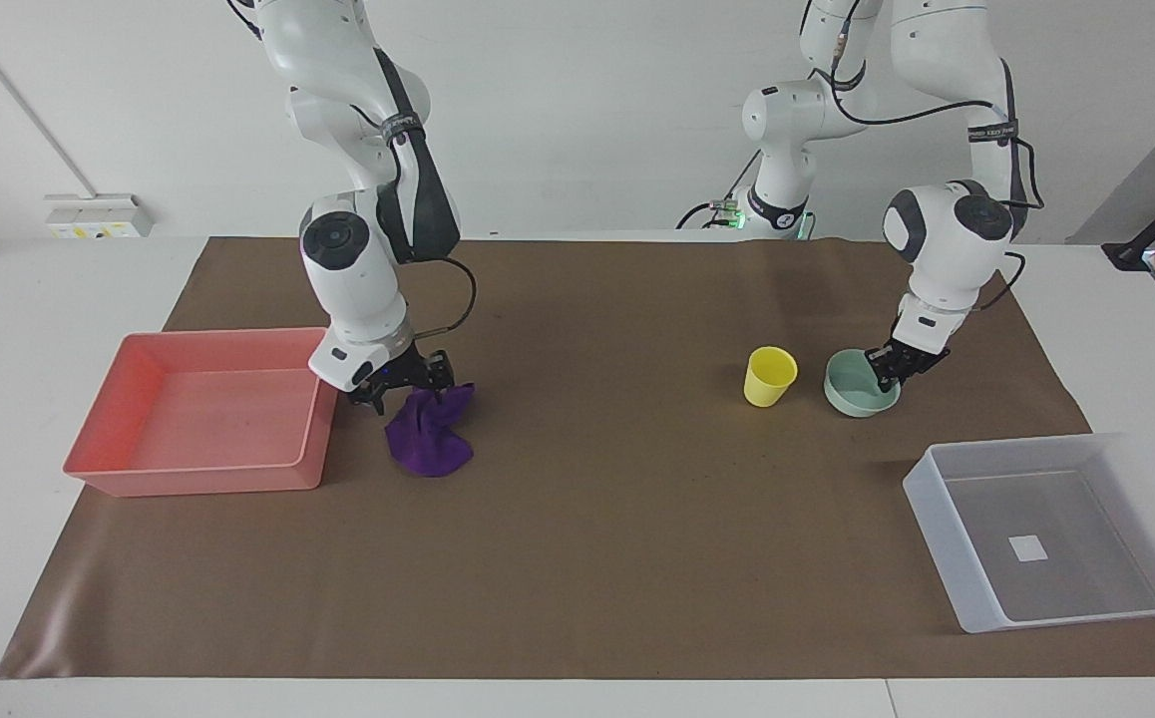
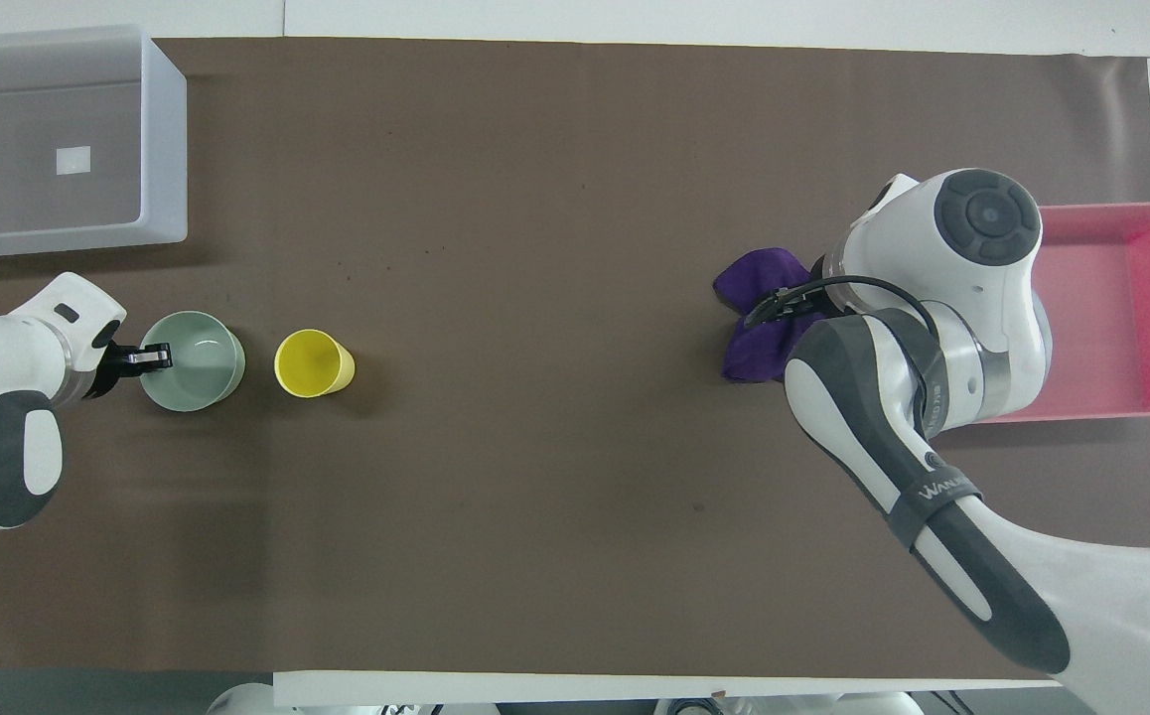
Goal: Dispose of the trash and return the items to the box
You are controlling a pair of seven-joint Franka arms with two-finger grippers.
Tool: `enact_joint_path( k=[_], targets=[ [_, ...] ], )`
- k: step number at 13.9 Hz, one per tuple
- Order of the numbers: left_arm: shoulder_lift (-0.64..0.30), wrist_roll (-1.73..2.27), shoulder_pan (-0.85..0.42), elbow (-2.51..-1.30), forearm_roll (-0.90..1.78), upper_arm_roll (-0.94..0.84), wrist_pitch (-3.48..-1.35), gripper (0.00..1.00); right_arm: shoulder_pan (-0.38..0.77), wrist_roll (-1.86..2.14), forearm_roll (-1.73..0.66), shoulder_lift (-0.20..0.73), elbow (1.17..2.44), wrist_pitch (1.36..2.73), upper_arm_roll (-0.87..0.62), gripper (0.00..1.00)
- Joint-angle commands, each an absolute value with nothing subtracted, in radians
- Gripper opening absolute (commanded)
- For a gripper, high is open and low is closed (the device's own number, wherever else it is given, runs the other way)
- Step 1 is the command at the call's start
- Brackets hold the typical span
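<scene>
My right gripper grabs the purple rag by its raised middle fold next, to clear the trash into the pink tray (image 2: 1119, 316).
The purple rag (image 1: 430, 446) lies on the brown mat beside the pink tray (image 1: 223, 335); it also shows in the overhead view (image 2: 749, 350). My right gripper (image 1: 410, 391) is open and down on the rag's top, one finger on each side of its raised fold. The mint-green bowl (image 1: 852, 396) and the yellow cup (image 1: 770, 377) stand side by side toward the left arm's end. My left gripper (image 1: 887, 371) is at the bowl's rim on the side away from the cup, as the overhead view (image 2: 145, 357) also shows. The translucent box (image 1: 937, 519) holds only its white sticker.
The pink tray (image 2: 1131, 298) has nothing in it and is partly covered by my right arm in the overhead view. The box (image 2: 166, 139) stands at the mat's corner, farther from the robots than the bowl (image 2: 200, 359) and cup (image 2: 312, 362).
</scene>
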State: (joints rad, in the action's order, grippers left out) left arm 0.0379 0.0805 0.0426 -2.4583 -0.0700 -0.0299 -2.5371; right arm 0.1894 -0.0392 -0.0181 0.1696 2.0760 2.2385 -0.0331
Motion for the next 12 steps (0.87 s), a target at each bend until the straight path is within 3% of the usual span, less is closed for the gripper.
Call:
enact_joint_path(
  k=[1,3,5,6,9,12],
  targets=[
    [0.108,0.09,0.038,-2.461,-0.06,-0.025,-2.463,0.0,0.198,-0.043,-0.025,0.184,2.121,2.32,-0.035,0.9],
    [0.156,0.091,0.037,-2.293,-0.051,-0.028,-2.165,0.0,0.207,-0.051,-0.025,0.199,2.143,2.391,-0.035,0.88],
    [0.089,0.081,0.052,-2.066,0.01,-0.025,-1.944,0.0,0.209,-0.049,-0.025,0.201,2.155,2.396,-0.035,0.85],
    [0.051,0.087,0.081,-1.987,0.044,-0.023,-1.931,0.0,0.209,-0.045,-0.025,0.201,2.157,2.395,-0.035,0.78],
    [-0.096,0.081,0.133,-1.789,0.071,-0.023,-1.977,0.0,0.206,-0.044,-0.025,0.201,2.157,2.385,-0.035,0.32],
    [-0.317,0.084,0.161,-1.548,0.121,-0.023,-2.026,0.0,0.201,-0.046,-0.025,0.201,2.155,2.381,-0.035,0.08]
  ],
)
